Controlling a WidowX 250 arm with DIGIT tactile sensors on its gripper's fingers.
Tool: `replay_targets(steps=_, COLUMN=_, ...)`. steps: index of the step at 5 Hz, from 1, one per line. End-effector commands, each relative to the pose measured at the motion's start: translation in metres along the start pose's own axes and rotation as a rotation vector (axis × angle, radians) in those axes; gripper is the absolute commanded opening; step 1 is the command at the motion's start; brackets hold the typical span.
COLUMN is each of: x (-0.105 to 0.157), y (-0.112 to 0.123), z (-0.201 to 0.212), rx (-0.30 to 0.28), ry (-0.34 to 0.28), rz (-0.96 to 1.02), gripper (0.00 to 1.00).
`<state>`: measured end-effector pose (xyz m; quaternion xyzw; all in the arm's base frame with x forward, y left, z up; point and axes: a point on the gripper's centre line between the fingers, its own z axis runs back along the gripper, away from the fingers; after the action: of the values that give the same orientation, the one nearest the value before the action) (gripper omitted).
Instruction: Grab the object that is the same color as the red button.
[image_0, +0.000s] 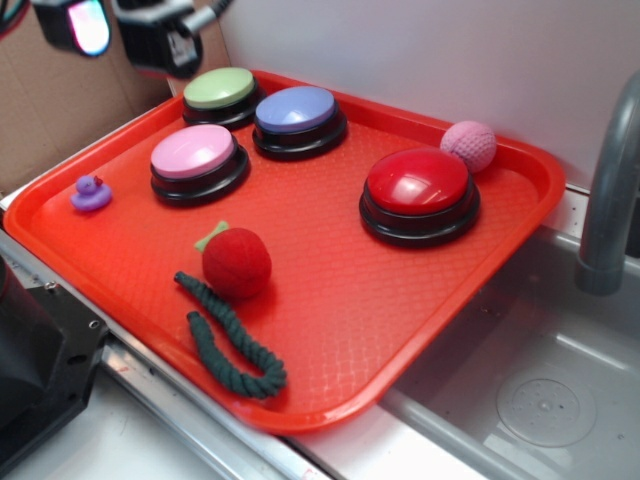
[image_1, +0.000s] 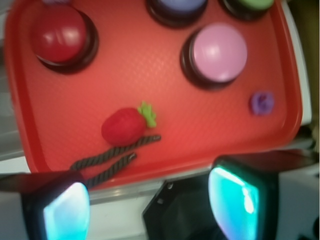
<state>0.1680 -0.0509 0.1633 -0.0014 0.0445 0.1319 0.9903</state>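
The fuzzy toy with the green leaves matches the red button (image_0: 418, 185), so my gripper needs to grab the toy next by its round red body (image_0: 238, 264) to pick it out.
The small red fuzzy ball (image_0: 236, 262) with a light green leaf tab lies on the orange tray (image_0: 330, 330), left of centre near the front. It also shows in the wrist view (image_1: 124, 126). The large red dome button (image_0: 418, 185) on a black base stands at the tray's right; in the wrist view it is at the upper left (image_1: 60, 34). My gripper (image_0: 125, 30) hangs high above the tray's far left corner, well away from the ball. In the wrist view the gripper (image_1: 150, 207) is open and empty, its two fingers wide apart.
A dark green rope (image_0: 225, 340) lies curled by the ball. Pink (image_0: 194, 152), green (image_0: 220, 89) and purple (image_0: 296, 109) dome buttons stand at the back left. A pink textured ball (image_0: 469, 145) and a small purple duck (image_0: 91, 193) are on the tray. A sink basin (image_0: 520, 390) and grey faucet (image_0: 612, 180) are at right.
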Motion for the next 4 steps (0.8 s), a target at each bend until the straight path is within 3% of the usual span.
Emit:
replay_targets(steps=1, x=0.011, y=-0.022, z=-0.062, rx=-0.120, ry=-0.127, rz=0.279, gripper=1.00)
replay_targets(steps=2, x=0.014, y=-0.029, z=-0.093, rx=-0.253, ry=-0.149, rz=0.266, gripper=1.00)
replay_targets(steps=4, x=0.014, y=-0.037, z=-0.108, rx=-0.285, ry=-0.118, rz=0.235, gripper=1.00)
